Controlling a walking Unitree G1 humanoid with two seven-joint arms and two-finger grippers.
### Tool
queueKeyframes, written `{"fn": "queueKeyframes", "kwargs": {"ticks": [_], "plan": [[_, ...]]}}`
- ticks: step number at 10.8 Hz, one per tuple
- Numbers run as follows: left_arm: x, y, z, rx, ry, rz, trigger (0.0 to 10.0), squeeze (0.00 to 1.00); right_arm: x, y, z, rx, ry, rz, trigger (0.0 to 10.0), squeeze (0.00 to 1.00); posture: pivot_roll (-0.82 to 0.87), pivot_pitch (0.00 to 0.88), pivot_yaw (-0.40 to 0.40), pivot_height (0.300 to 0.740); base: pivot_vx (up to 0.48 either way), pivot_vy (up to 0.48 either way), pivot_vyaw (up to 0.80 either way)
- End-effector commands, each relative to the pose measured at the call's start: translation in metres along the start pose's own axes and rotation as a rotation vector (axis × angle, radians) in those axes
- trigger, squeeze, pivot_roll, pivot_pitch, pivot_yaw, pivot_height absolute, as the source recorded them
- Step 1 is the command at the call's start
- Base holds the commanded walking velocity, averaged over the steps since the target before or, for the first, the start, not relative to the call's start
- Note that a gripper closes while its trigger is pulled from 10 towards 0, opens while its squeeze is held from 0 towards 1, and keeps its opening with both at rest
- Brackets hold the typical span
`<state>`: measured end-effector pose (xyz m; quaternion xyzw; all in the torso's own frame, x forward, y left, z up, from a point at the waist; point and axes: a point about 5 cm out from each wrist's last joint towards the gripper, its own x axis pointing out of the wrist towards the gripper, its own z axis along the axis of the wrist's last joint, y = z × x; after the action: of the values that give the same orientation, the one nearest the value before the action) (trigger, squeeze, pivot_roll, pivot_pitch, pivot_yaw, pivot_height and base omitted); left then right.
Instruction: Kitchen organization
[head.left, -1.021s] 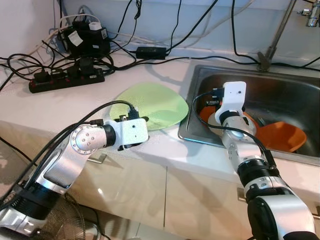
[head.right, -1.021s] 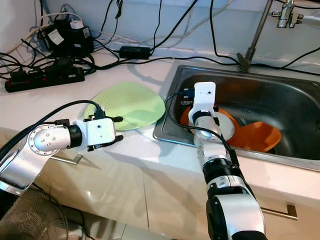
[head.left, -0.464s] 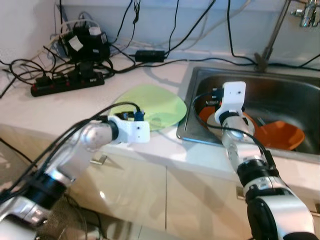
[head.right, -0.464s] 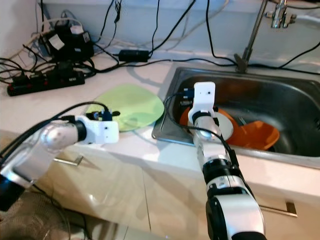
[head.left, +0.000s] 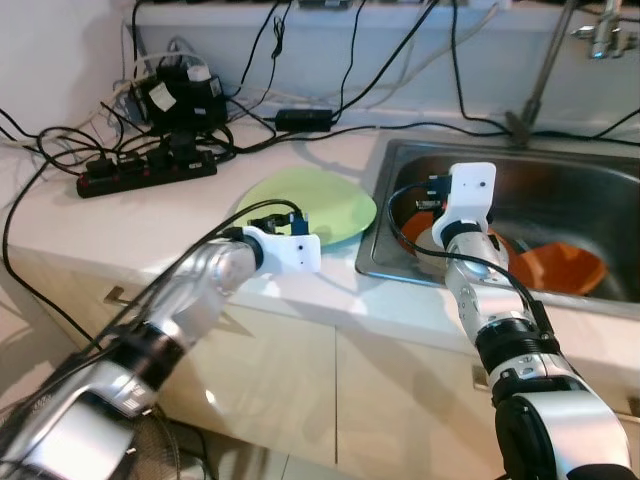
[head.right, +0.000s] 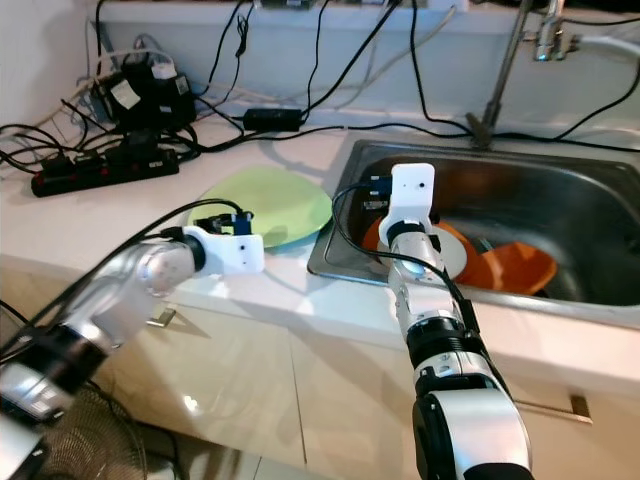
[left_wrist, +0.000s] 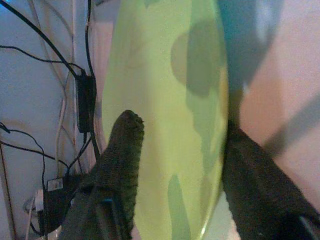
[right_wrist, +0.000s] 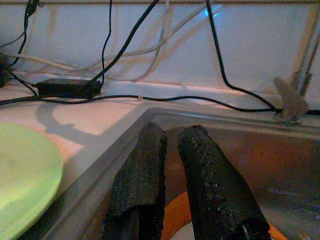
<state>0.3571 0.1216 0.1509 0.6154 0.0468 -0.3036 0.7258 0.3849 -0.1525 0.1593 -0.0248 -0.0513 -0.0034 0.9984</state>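
My left gripper should next grab the light green plate by its thin rim (head.left: 334, 243), because the plate lies flat and its broad side is wider than the gripper's fingers can open.
A light green plate (head.left: 318, 204) lies flat on the pale counter, just left of the steel sink (head.left: 590, 195). My left gripper (left_wrist: 180, 127) is open at the plate's near rim, one finger (left_wrist: 122, 160) over the plate (left_wrist: 165, 90) and the other finger (left_wrist: 250, 185) outside the edge. Inside the sink lie an orange bowl (head.left: 562, 266) and a white plate (head.right: 455, 252) on orange dishes. My right gripper (right_wrist: 172, 131) hangs over the sink's left end above those dishes, its fingers shut with nothing held.
A black power strip (head.left: 145, 170) with plugs, adapters (head.left: 182, 92) and many cables crowds the back left of the counter. The faucet stem (head.left: 535, 85) rises behind the sink. Cabinet fronts drop below the counter edge.
My left arm has turned its gripper about the wrist at the green plate's rim. The camera has shifted a little. The right arm has held still.
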Motion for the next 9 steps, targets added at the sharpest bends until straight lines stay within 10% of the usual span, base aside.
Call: {"fn": "queueKeyframes", "kwargs": {"ticks": [1, 9], "plan": [[0.007, -0.032, -0.009, -0.003, 0.057, -0.122, 0.0, 0.0, -0.001, 0.0, 0.002, 0.012, -0.004, -0.009, 10.0, 0.0, 0.23, 0.0, 0.064, 0.725, 0.0, 0.0, 0.0], [0.008, -0.032, -0.026, -0.029, 0.104, -0.069, 0.0, 0.0, -0.002, 0.004, 0.0, 0.014, 0.007, 0.011, 10.0, 0.0, 0.23, 0.0, 0.053, 0.725, 0.0, 0.0, 0.0]]}}
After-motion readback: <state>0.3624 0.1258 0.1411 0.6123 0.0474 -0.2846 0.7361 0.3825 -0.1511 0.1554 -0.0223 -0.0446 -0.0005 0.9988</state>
